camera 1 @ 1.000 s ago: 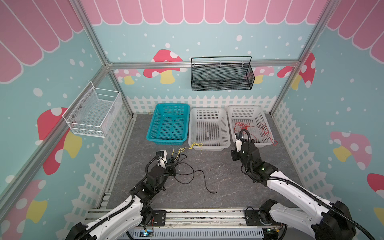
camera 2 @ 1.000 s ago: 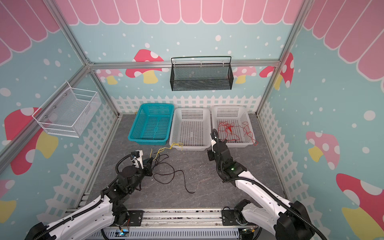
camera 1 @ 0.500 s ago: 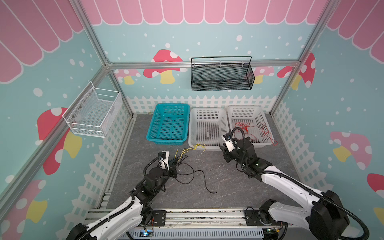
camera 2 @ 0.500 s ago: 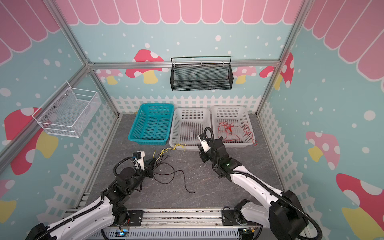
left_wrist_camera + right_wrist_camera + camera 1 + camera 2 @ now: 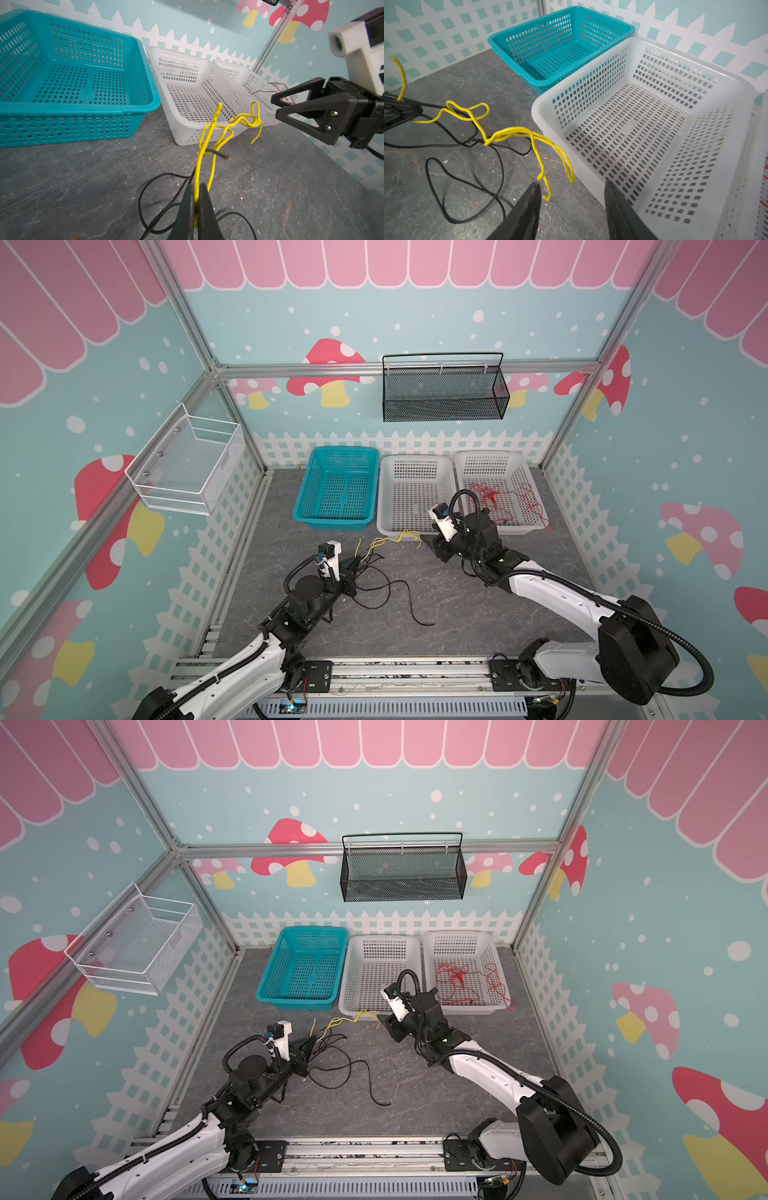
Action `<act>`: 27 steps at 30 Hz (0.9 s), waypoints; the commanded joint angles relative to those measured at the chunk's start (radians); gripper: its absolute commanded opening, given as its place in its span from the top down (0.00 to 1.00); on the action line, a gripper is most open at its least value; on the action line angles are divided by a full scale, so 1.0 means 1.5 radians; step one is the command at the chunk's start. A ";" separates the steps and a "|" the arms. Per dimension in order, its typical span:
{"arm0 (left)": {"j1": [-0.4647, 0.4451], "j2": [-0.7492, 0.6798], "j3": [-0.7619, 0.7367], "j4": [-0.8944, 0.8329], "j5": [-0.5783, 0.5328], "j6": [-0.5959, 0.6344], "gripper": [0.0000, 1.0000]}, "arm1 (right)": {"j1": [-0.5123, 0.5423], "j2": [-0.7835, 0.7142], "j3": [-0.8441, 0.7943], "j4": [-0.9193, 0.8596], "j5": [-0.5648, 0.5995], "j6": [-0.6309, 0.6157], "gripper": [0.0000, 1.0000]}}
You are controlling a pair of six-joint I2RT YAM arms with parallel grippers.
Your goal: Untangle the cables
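Note:
The hooked loose end of the yellow cable point(image 5: 390, 540) is clear of the black cable. The right gripper should grab the cable there next, so that it can be untangled.
A kinked yellow cable point(image 5: 390, 540) point(image 5: 216, 133) rises off the grey floor, tangled with a thin black cable point(image 5: 139, 201) point(image 5: 502, 166) that loops across the floor. My left gripper point(image 5: 358, 562) point(image 5: 196, 186) is shut on the yellow cable's lower part. My right gripper point(image 5: 430, 545) point(image 5: 572, 185) stands open at the yellow cable's point(image 5: 508, 133) free end, whose hooked tip hangs just by one finger point(image 5: 527, 207). The red cable point(image 5: 494, 497) point(image 5: 457, 977) lies heaped in the right-hand white basket point(image 5: 488, 453).
An empty white basket point(image 5: 415, 458) point(image 5: 654, 54) sits right beside my right gripper, with a teal basket point(image 5: 345, 449) point(image 5: 83, 37) to its left. A black mesh basket point(image 5: 444, 389) and a white wire basket point(image 5: 187, 464) hang on the walls.
My right gripper has swung left from the red cable's basket to the yellow cable's free end and has opened. The left gripper has kept its hold and moved a little to the right.

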 commanded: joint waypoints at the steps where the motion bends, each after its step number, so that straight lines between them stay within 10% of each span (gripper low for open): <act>1: 0.002 0.002 -0.007 0.028 0.013 -0.005 1.00 | 0.013 0.020 0.026 0.022 -0.030 -0.007 0.48; 22: 0.002 0.000 -0.013 0.033 0.019 -0.004 1.00 | 0.044 0.150 0.114 0.041 -0.015 -0.033 0.60; 27: 0.002 0.000 -0.014 0.035 0.020 -0.003 1.00 | 0.044 0.163 0.118 0.061 -0.007 -0.026 0.78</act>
